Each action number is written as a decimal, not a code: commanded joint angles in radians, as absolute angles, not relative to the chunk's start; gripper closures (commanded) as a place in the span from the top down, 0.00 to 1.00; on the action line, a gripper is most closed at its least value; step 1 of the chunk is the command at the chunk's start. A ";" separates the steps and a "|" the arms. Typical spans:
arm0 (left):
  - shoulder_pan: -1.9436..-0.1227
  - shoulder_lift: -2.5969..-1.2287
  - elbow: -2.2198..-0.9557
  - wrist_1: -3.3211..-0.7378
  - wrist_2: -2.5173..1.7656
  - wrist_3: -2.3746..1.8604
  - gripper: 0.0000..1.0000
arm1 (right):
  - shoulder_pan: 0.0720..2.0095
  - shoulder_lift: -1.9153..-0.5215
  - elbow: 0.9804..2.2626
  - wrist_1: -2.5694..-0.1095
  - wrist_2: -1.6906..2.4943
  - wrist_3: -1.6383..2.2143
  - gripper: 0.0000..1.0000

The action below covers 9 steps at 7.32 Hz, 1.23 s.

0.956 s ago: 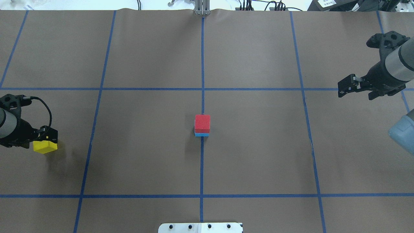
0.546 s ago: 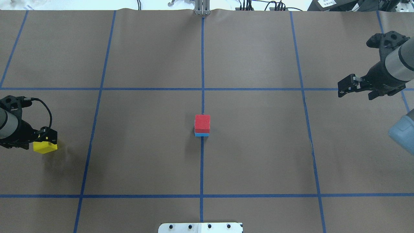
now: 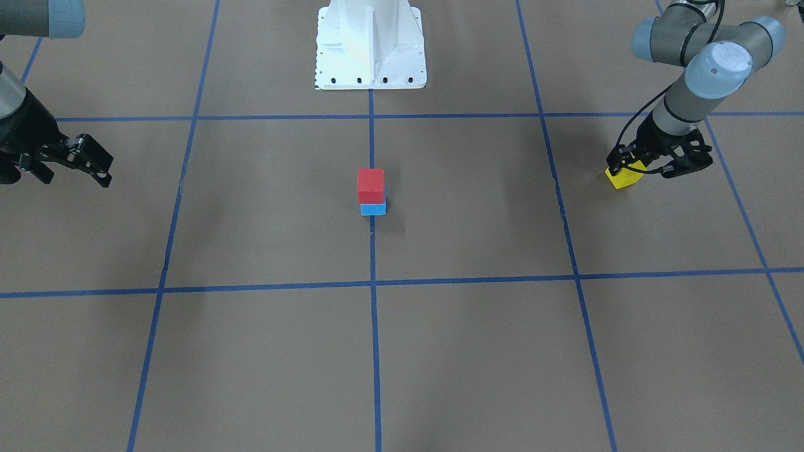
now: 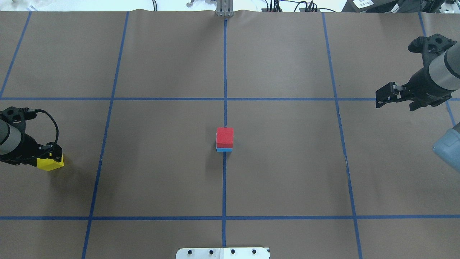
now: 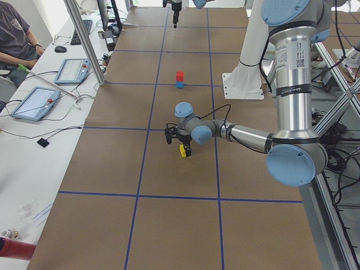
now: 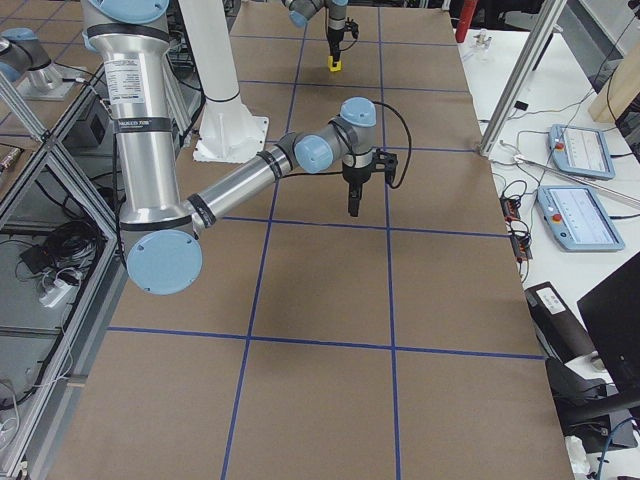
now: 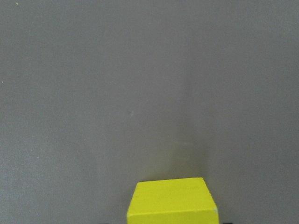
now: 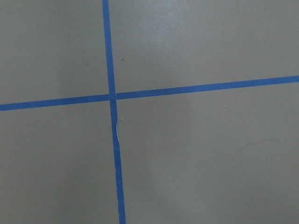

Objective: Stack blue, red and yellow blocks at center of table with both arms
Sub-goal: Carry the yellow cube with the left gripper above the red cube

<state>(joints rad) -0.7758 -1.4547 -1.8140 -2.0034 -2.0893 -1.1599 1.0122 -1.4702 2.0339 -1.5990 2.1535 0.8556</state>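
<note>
My left gripper grabs the yellow block by its opposite sides next, to top the red and blue stack (image 3: 370, 188).
The red block (image 4: 225, 136) sits on top of the blue block (image 4: 224, 149) at the table's center; the stack also shows in the front view (image 3: 370, 184). The yellow block (image 4: 50, 164) rests on the table at the far left, also seen in the front view (image 3: 624, 178) and at the bottom of the left wrist view (image 7: 172, 200). My left gripper (image 4: 51, 155) is low over the yellow block, jaws open with a finger on either side of it. My right gripper (image 4: 385, 96) is open and empty, hovering at the far right.
The white robot base plate (image 3: 370, 44) stands at the near middle edge of the table. Blue tape lines (image 4: 224, 72) divide the brown table cover into squares. An operator sits by tablets (image 5: 34, 101) beside the table's far side.
My left gripper has come down over the yellow block. The right arm and the red-on-blue stack have not moved.
</note>
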 commanded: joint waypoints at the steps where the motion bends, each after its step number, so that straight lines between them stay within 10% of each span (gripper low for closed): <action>1: -0.776 -1.480 -1.845 -2.003 -2.092 -1.234 0.00 | 1.015 -1.473 2.045 -1.598 2.170 0.856 1.00; 6: -0.692 -1.943 -1.928 -1.634 -2.087 -1.236 0.00 | 1.054 -1.494 2.042 -1.600 2.198 0.841 1.00; 9: -0.638 -2.363 -1.696 -1.462 -2.059 -1.175 0.00 | 1.147 -1.529 1.981 -1.600 2.236 0.685 1.00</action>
<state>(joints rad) -0.6516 -2.1939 -1.8124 -1.5128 -2.0697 -1.1986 1.0995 -1.5196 2.0187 -1.6005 2.2099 0.7572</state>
